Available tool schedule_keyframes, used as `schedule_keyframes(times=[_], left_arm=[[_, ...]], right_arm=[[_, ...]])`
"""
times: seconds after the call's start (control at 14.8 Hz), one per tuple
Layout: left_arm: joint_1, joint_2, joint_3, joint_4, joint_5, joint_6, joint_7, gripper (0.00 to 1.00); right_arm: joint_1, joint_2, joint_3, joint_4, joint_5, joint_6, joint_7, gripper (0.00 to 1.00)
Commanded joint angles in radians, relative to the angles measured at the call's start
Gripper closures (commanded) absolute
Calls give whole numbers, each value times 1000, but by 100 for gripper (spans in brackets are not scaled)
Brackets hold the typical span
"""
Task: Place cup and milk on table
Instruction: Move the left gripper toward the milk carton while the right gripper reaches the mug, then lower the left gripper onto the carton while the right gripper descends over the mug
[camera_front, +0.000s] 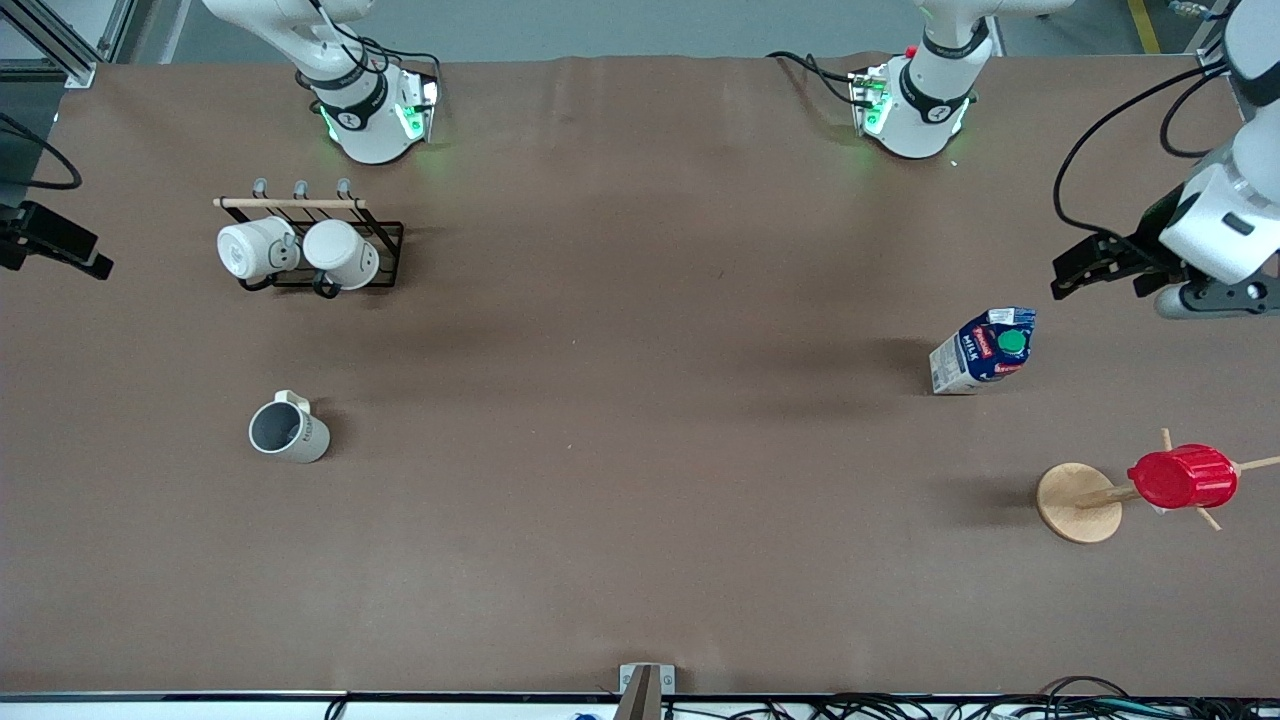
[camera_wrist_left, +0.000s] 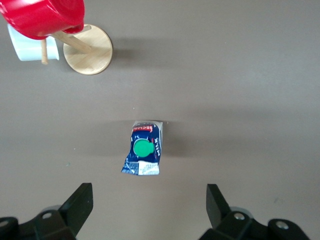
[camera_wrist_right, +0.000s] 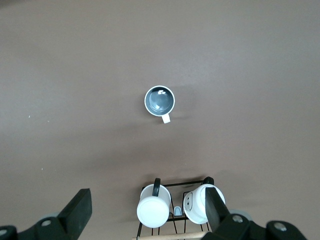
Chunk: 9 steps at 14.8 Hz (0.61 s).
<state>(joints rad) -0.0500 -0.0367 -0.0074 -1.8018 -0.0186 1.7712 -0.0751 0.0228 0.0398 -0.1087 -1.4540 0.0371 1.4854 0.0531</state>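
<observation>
The right gripper grabs the rim of the cup (camera_front: 288, 430) next, to place the cup on the tabletop.
The cup (camera_front: 288, 430) stands upright on the brown table (camera_front: 640, 450) toward the right arm's end, nearer the front camera than the mug rack. It also shows in the right wrist view (camera_wrist_right: 160, 100), dark inside. The milk (camera_front: 985, 350) stands upright on the table toward the left arm's end and shows in the left wrist view (camera_wrist_left: 144, 149), green cap up. My left gripper (camera_front: 1075, 270) (camera_wrist_left: 148, 200) is open and empty, up in the air over the table's end beside the milk. My right gripper (camera_front: 70, 250) is open and empty, high over its end of the table (camera_wrist_right: 148, 200).
A black wire rack (camera_front: 385, 232) with two bright white mugs (camera_wrist_right: 155, 210) stands near the right arm's base. A wooden mug tree (camera_front: 1078, 502) with a red ribbed cup (camera_front: 1182, 478) stands nearer the front camera than the milk.
</observation>
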Motion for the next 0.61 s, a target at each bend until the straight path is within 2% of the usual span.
schedule_keyframes(times=[0.0,0.41,0.54], left_arm=[[9,-12,0,-100,9,102,15,0],[19,50,0,-226,17,273,15,0],[18,89,0,-232,17,297,-3,0]], right_arm=[[11,47,6,-57,3,96,-13,0],[8,186,4,-219,1,387,-191,0],[6,192,3,-346,-2,539,-203,0]])
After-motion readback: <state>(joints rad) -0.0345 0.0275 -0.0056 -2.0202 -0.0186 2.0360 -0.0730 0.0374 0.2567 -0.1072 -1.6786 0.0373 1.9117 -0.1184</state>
